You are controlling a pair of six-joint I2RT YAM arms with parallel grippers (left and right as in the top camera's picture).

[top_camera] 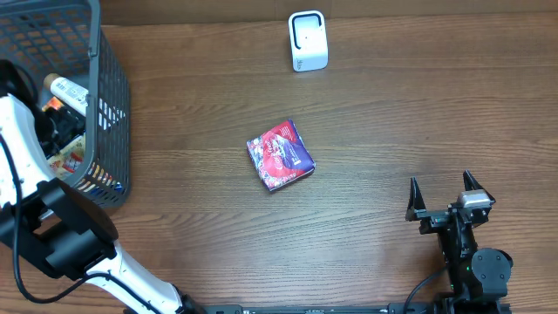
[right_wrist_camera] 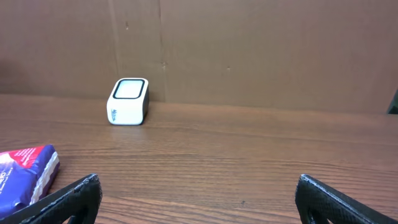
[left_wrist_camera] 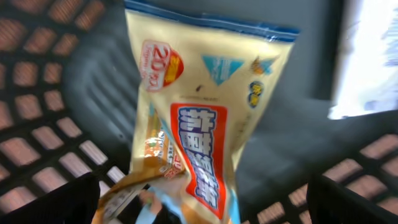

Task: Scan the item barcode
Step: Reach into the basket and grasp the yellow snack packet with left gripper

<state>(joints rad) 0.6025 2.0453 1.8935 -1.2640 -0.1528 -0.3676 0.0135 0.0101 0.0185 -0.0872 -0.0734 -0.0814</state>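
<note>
My left gripper grabs the yellow snack bag across its red-label body next, to leave the bag's opposite side uncovered for scanning.
In the left wrist view a yellow snack bag (left_wrist_camera: 199, 106) with a red label lies inside the grey mesh basket (left_wrist_camera: 37, 124). My left gripper (left_wrist_camera: 202, 202) is open, its dark fingers (left_wrist_camera: 68, 199) wide apart on either side of the bag's lower end. From overhead the left arm (top_camera: 22, 139) reaches into the basket (top_camera: 109, 105), and its fingers are hidden there. A red and blue packet (top_camera: 279, 155) lies flat mid-table, also at the left edge of the right wrist view (right_wrist_camera: 25, 174). The white scanner (top_camera: 308, 41) (right_wrist_camera: 129, 101) stands at the back. My right gripper (top_camera: 445, 187) (right_wrist_camera: 199, 199) is open and empty.
The basket fills the table's left end and holds several other packets, among them a white one (left_wrist_camera: 367, 56). A brown cardboard wall (right_wrist_camera: 249, 50) backs the table behind the scanner. The right arm's base (top_camera: 475, 262) sits at the front right edge.
</note>
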